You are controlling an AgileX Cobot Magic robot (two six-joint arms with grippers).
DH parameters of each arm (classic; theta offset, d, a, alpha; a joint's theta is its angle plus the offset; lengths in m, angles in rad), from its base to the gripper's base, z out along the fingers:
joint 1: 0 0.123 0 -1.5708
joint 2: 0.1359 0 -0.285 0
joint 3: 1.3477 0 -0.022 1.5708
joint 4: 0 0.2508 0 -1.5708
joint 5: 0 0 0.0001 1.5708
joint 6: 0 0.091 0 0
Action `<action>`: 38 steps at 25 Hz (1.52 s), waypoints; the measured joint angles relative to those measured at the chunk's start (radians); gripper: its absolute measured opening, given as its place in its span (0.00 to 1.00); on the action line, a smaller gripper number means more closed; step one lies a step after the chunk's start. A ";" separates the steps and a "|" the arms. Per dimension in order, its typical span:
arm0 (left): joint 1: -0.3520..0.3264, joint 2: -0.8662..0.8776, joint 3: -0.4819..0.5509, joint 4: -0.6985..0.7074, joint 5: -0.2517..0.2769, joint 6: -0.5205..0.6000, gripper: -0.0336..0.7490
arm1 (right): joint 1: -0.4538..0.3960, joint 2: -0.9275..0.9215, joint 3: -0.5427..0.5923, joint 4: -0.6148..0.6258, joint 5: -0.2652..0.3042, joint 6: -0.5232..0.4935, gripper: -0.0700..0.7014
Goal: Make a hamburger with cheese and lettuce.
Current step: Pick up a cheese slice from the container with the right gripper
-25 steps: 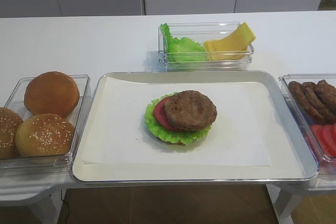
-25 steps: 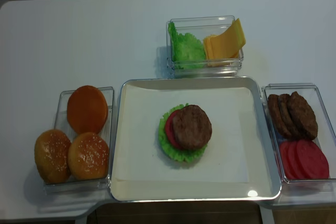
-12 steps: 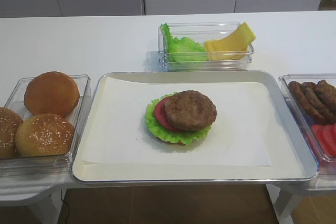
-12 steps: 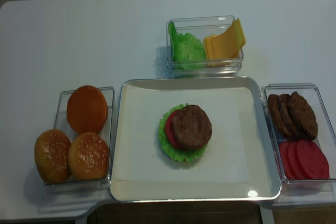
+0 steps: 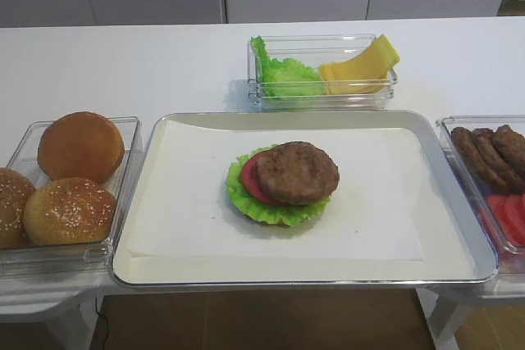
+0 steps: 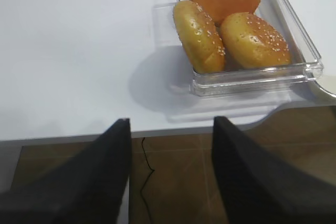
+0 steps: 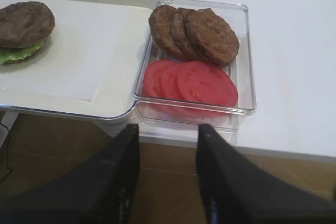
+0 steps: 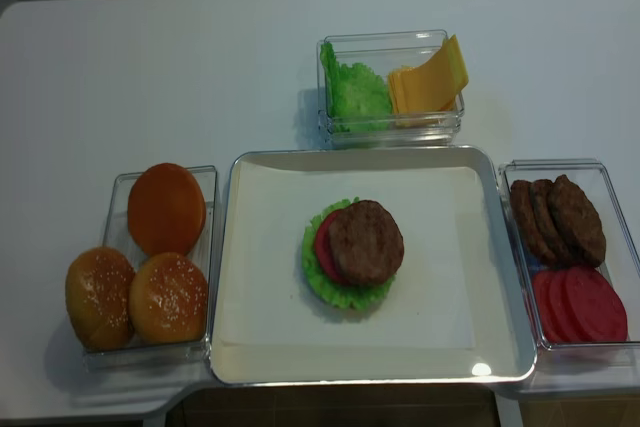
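Observation:
I should use my right gripper next. Only one edge of the cheese slice sticks up above the clear box's rim (image 8: 462,105), so my right gripper should pinch that raised edge (image 8: 458,63).
The hamburger (image 5: 283,182) (image 8: 352,252), a brown patty on a red tomato slice and green leaf, sits in the middle of the paper-lined tray (image 5: 295,281); its edge shows in the right wrist view (image 7: 23,27). Yellow cheese slices (image 5: 357,67) (image 8: 428,77) lean in a clear box at the back, beside lettuce (image 5: 283,75) (image 8: 355,92). My right gripper (image 7: 169,129) hangs open and empty before the table's front edge, below the tomato box. My left gripper (image 6: 171,121) is open and empty too, off the front edge near the buns. Neither shows in the high views.
A clear box of three buns (image 5: 70,182) (image 6: 236,30) stands left of the tray. On the right, a clear box (image 7: 247,56) holds brown patties (image 8: 555,217) and tomato slices (image 8: 580,302). Brown floor lies below both grippers.

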 joint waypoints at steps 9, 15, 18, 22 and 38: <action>0.000 0.000 0.000 0.000 0.000 0.000 0.52 | 0.000 0.023 -0.029 0.001 -0.068 0.118 0.53; 0.000 0.000 0.000 0.000 0.000 0.000 0.51 | 0.000 0.248 -0.096 0.075 -0.198 0.136 0.55; 0.000 0.000 0.000 0.000 0.000 0.000 0.52 | 0.000 0.384 -0.118 0.109 -0.289 0.136 0.55; 0.000 0.000 0.000 0.000 0.000 0.000 0.52 | 0.000 0.584 -0.151 0.150 -0.412 0.136 0.55; 0.000 0.000 0.000 0.000 0.000 0.000 0.52 | 0.000 1.488 -0.640 0.200 -0.598 0.044 0.55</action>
